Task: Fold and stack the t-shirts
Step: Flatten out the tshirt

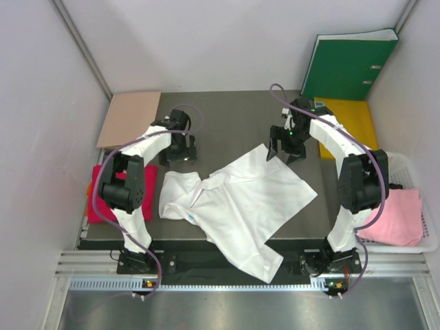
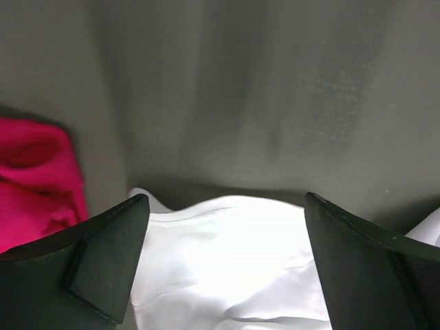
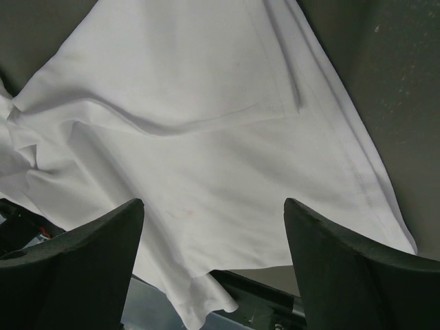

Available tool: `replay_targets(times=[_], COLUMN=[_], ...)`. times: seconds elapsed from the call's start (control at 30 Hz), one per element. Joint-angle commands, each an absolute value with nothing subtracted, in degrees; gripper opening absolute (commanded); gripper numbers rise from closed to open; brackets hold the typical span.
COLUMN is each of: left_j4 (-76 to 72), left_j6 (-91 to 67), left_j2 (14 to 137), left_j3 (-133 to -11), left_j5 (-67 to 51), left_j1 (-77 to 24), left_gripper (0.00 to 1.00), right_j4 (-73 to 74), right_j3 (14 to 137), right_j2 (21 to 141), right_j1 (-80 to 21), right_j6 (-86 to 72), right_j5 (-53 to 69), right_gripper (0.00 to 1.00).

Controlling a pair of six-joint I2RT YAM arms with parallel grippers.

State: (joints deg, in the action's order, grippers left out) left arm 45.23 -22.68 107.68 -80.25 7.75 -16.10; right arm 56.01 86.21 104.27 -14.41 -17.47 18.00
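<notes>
My left gripper should next take hold of the white t-shirt's corner nearest the crimson (image 1: 169, 177) (image 2: 162, 214) one, so that both my grippers can stretch the t-shirt for folding.
The white t-shirt (image 1: 240, 203) lies crumpled and spread on the dark table, one corner hanging over the near edge. My left gripper (image 1: 177, 155) is open just beyond the shirt's left end; the left wrist view shows white cloth (image 2: 227, 268) between its spread fingers (image 2: 110, 254). My right gripper (image 1: 284, 152) is open above the shirt's far corner; its wrist view looks down over the shirt (image 3: 206, 137). The crimson red t-shirt (image 1: 96, 196) lies at the table's left edge, behind the left arm, and also shows in the left wrist view (image 2: 34, 179). The pale pink t-shirt (image 1: 395, 216) lies in a white basket.
A tan cardboard sheet (image 1: 128, 118) lies at the back left. A green binder (image 1: 350, 65) leans on the back wall above a yellow sheet (image 1: 354, 124). The white basket (image 1: 423, 206) stands at the right. The table's near edge has a metal rail (image 1: 220, 278).
</notes>
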Motion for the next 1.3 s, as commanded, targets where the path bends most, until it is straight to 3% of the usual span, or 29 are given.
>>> replay_targets(times=[0.0,0.2,0.4,0.7,1.0,1.23,1.27], left_j4=[44.6,37.4,34.9,33.9,30.2,29.2,29.1], left_j6=[-19.3,-15.6,-13.8,-14.5,-14.5,-13.3,-13.2], left_j2=[100.8,95.1,95.7,89.8,93.2,98.7,99.3], left_j3=[-78.8,-67.1,-63.0,-61.6,-57.6,-59.3,-59.8], left_j5=[6.1,-12.1,-23.4,-24.7,-25.3,-24.7,-24.7], left_j1=[-10.7,4.1,5.6,5.5,5.5,4.8,4.4], left_gripper=[0.99,0.99,0.98,0.99,0.98,0.91,0.83], right_j4=[53.4,52.8,52.8,52.6,52.4,51.5,51.0], right_j3=[86.3,85.8,86.6,86.5,86.5,89.3,89.7], right_j2=[103.2,103.9,105.1,105.4,106.3,106.5,106.4], right_j1=[-13.8,-13.7,-13.6,-13.7,-13.6,-12.6,-12.3], right_j6=[-16.3,-16.3,-16.2,-16.6,-16.4,-17.3,-17.7], right_j5=[18.5,19.4,20.2,20.6,20.2,17.5,17.1], right_gripper=[0.82,0.82,0.82,0.82,0.82,0.84,0.85])
